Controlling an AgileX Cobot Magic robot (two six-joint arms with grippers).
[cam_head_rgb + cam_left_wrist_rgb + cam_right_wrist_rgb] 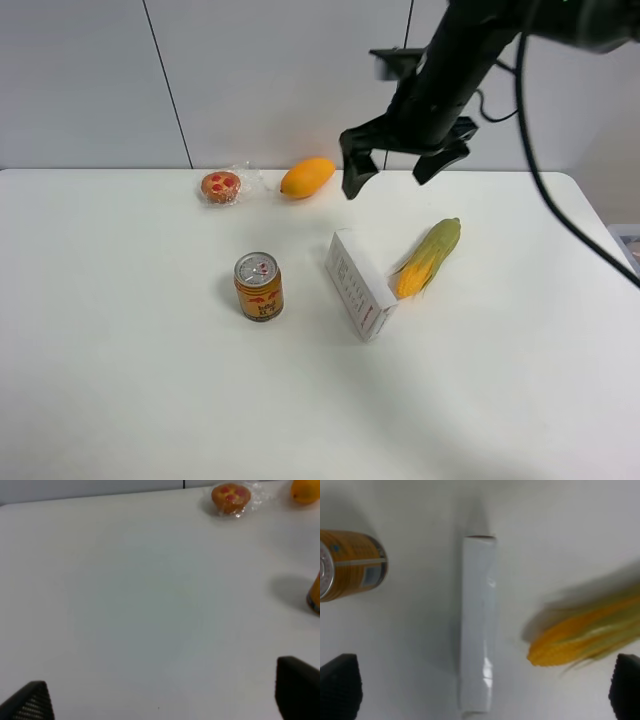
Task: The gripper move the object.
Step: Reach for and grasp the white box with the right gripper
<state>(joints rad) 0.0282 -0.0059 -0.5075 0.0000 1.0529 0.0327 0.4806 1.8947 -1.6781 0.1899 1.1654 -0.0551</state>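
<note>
The robot's right gripper needs to pick up the white carton (360, 284) next by its long printed sides, to move it across the tabletop.
The white carton (360, 284) with dark print and a red mark stands on its long edge on the white table, between the can and the corn cob. My right gripper (395, 166) hangs open in the air above and behind it, empty. In the right wrist view the carton (479, 625) lies midway between the two black fingertips (340, 685), well below them. My left gripper (165, 692) is open over bare table, with only its fingertips (299, 685) showing; it is out of the high view.
An orange-gold can (259, 286) stands left of the carton. A green-yellow corn cob (430, 256) lies to its right. A wrapped muffin (221, 186) and a mango (307, 177) sit at the table's back. The table's right edge (605, 235) is near.
</note>
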